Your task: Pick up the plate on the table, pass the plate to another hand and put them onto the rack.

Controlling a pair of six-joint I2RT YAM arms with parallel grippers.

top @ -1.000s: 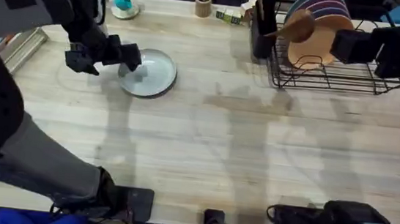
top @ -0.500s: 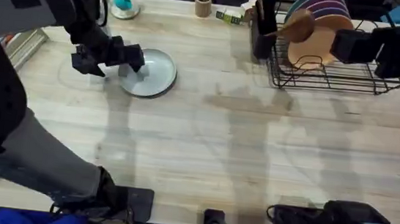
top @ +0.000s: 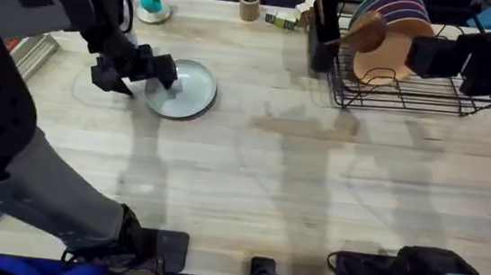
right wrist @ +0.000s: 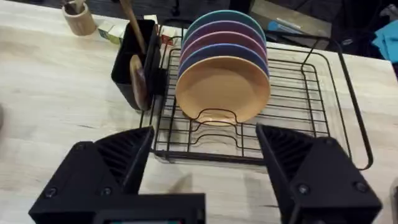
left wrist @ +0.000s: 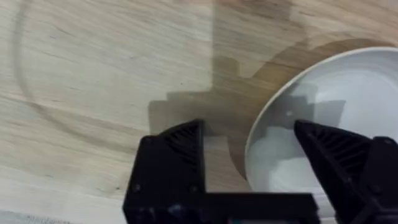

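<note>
My left gripper should next grab the plate's thin raised rim to pick up the plate; its round side is wider than my open fingers.
The white plate lies flat on the table at the far left. My left gripper sits at the plate's left rim. In the left wrist view the left gripper is open, with one finger over the bare wood and the other finger over the plate, so the rim lies between them. The black wire rack stands at the far right. My right gripper hovers over it, and in the right wrist view the right gripper is open and holds nothing in front of the rack.
A tan bowl and purple and blue plates stand upright in the rack. A black utensil holder with wooden spoons is fixed to its left side. Small items line the far edge. A wooden tray lies at the left edge.
My left gripper has crept slightly right, closer onto the plate's left rim. The plate and the right arm have not moved.
</note>
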